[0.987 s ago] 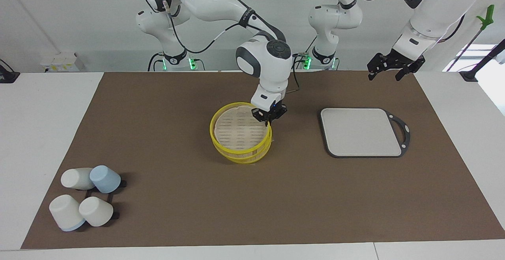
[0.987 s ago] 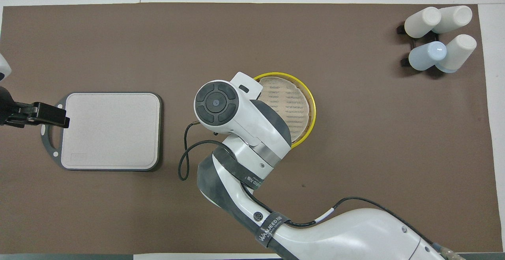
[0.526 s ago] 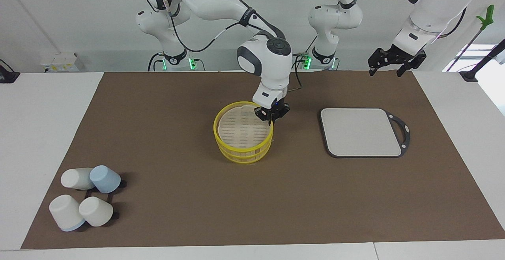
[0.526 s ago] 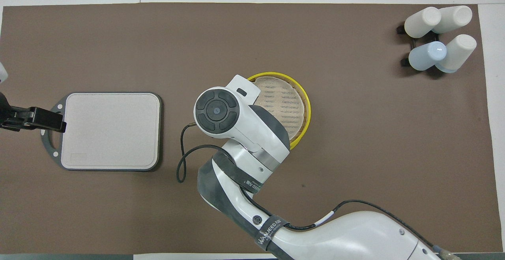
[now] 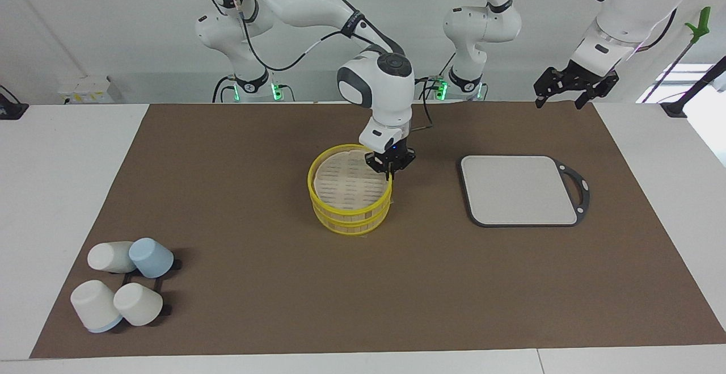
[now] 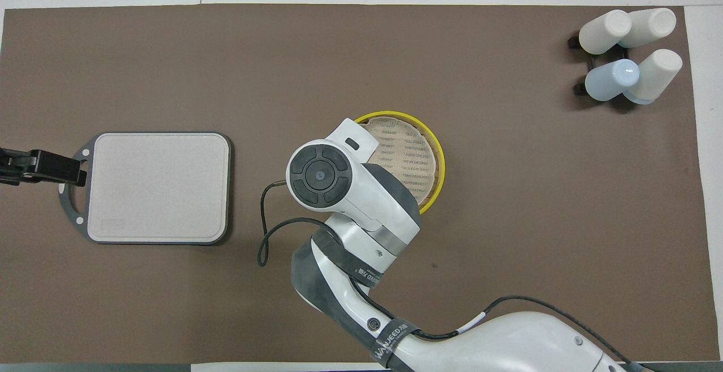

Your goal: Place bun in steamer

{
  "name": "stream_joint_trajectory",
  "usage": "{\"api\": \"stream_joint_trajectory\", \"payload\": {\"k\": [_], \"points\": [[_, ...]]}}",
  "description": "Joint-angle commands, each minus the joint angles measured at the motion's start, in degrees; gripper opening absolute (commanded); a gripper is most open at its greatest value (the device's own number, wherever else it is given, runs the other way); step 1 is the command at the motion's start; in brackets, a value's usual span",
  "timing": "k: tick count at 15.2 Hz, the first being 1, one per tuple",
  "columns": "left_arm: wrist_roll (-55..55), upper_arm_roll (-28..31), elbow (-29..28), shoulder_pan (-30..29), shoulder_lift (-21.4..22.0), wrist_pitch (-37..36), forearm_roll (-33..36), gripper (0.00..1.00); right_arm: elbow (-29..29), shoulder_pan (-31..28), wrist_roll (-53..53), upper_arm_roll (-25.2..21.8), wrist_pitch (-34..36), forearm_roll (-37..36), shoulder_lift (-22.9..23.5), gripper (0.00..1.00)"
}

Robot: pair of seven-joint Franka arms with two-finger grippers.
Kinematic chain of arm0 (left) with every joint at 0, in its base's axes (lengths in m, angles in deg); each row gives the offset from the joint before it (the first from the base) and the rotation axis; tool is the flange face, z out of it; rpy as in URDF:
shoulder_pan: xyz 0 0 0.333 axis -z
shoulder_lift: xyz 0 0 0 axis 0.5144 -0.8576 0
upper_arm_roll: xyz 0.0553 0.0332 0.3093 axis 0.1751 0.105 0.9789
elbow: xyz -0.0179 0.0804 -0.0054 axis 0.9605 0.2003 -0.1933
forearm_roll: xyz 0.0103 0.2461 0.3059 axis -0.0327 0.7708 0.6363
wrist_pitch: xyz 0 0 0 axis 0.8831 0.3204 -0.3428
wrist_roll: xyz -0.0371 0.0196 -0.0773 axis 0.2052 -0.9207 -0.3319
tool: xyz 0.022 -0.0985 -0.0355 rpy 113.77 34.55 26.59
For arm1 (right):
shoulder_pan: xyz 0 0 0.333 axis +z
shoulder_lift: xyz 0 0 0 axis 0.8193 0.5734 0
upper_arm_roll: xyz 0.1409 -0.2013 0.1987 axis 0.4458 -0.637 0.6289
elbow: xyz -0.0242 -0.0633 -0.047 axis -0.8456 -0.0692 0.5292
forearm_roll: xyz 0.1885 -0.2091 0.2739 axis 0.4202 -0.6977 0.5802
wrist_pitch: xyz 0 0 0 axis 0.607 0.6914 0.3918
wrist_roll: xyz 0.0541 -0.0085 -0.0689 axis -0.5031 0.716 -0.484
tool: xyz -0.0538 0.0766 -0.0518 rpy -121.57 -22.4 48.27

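Note:
The slatted lid (image 6: 404,152) is level on the yellow-rimmed steamer (image 6: 441,162) in the overhead view. It is time for my right gripper to open.
The steamer (image 5: 351,219) stands at the middle of the brown mat as two stacked yellow-rimmed rings. Its slatted lid (image 5: 346,184) lies level on top. My right gripper (image 5: 389,173) is shut on the lid's yellow rim, on the side toward the left arm's end. In the overhead view the right arm covers that gripper, and only part of the steamer's rim (image 6: 438,160) and of the lid (image 6: 404,152) shows. The bun is hidden or out of view. My left gripper (image 5: 574,89) hangs open and empty in the air, high over the board's handle end; it also shows in the overhead view (image 6: 53,167).
A grey rectangular board (image 5: 519,189) with a black handle lies beside the steamer toward the left arm's end; it also shows in the overhead view (image 6: 158,186). Several white and blue cups (image 5: 122,286) lie on a black rack at the mat's corner farthest from the robots, toward the right arm's end (image 6: 627,56).
The lid, tilted before, has come down level onto the basket, shifting with my right gripper toward the left arm's end. My left gripper has risen and drawn back toward its base.

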Motion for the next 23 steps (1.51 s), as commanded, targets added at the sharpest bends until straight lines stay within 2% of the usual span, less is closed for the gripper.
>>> {"api": "stream_joint_trajectory", "payload": {"k": [1, 2, 4, 5, 7, 9, 11, 14, 17, 19, 21, 23], "points": [[0.6, 0.8, 0.2, 0.8, 0.5, 0.7, 0.3, 1.0, -2.7, -1.1, 1.3, 0.5, -1.7, 1.7, -1.2, 0.0], [0.6, 0.8, 0.1, 0.8, 0.5, 0.9, 0.2, 1.0, -2.7, -1.1, 1.3, 0.5, -1.9, 2.6, -1.2, 0.04], [0.5, 0.7, 0.0, 0.9, 0.5, 1.0, 0.2, 1.0, -2.6, -1.0, 1.5, 0.5, -2.2, 3.5, -1.2, 0.64], [0.5, 0.7, -0.1, 0.9, 0.6, 1.3, 0.2, 1.0, -2.0, -1.0, 1.4, 0.5, -2.1, 3.4, -1.2, 0.98], [0.5, 0.7, 0.0, 1.0, 0.6, 1.5, 0.2, 1.0, 1.0, -0.9, 1.2, 0.3, -0.4, 2.9, -1.1, 1.0], [0.6, 0.7, -0.3, 1.0, 0.6, 1.7, 0.2, 1.0, 5.1, -1.6, 0.8, -0.2, 4.1, 2.6, -1.8, 1.0], [0.6, 0.7, -0.3, 1.1, 0.6, 1.7, 0.2, 1.0, 6.5, -5.3, -0.7, -0.4, 9.3, 3.4, -5.9, 1.0], [0.6, 0.7, -0.4, 1.3, 0.7, 2.0, 0.2, 1.0, 6.3, -11.8, -4.4, -0.4, 18.2, 3.6, -12.6, 1.0], [0.7, 0.7, -0.5, 1.2, 0.7, 1.9, 0.2, 1.0, 5.5, -19.2, -14.7, -0.5, 32.1, 3.6, -18.4, 1.0], [0.6, 0.7, -0.5, 1.1, 0.7, 2.0, 0.2, 1.0, 4.4, -23.3, -20.2, -0.5, 38.9, 3.6, -21.7, 1.0], [0.6, 0.7, -0.6, 0.9, 0.7, 2.0, 0.2, 1.0, 1.4, -27.4, -23.4, -0.4, 39.6, 3.9, -25.1, 1.0], [0.6, 0.7, -0.6, 0.9, 0.7, 1.9, 0.2, 1.0, 0.3, -28.2, -25.7, -0.8, 39.9, 5.0, -26.2, 1.0]]}}
